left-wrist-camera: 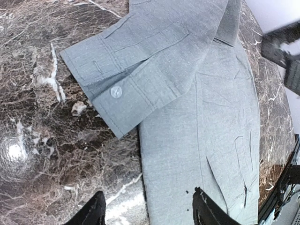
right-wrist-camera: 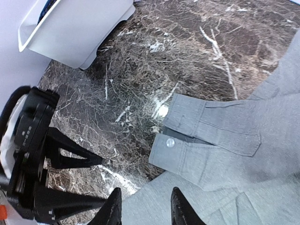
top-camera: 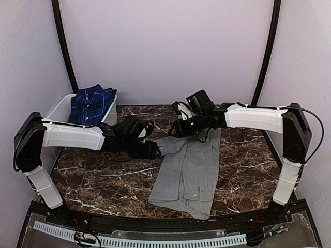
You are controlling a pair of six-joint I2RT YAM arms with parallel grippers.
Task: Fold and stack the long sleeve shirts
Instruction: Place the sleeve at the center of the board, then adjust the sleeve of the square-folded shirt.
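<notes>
My left gripper is to take the grey shirt's overhanging cuff next by its buttoned corner (top-camera: 162, 151) (left-wrist-camera: 114, 104) and pick it up, to fold the sleeve in along the shirt's body.
The grey long sleeve shirt (top-camera: 189, 170) lies flat on the marble table, folded lengthwise, with one sleeve laid across its top. The sleeve's buttoned cuff (left-wrist-camera: 116, 92) (right-wrist-camera: 187, 140) sticks out past the shirt's left edge. My left gripper (top-camera: 156, 150) (left-wrist-camera: 147, 211) hovers open over that left edge, nothing between its fingers. My right gripper (top-camera: 175, 130) (right-wrist-camera: 145, 208) is open too, just above the shirt near the cuff, holding nothing. The plaid long sleeve shirt (top-camera: 92, 103) sits bunched in the white tub (top-camera: 57, 108).
The white tub (right-wrist-camera: 79, 28) stands at the table's back left corner. The two grippers are close together over the shirt's upper left; the left gripper's fingers (right-wrist-camera: 70, 159) show in the right wrist view. Bare marble (top-camera: 103, 181) lies left of the shirt.
</notes>
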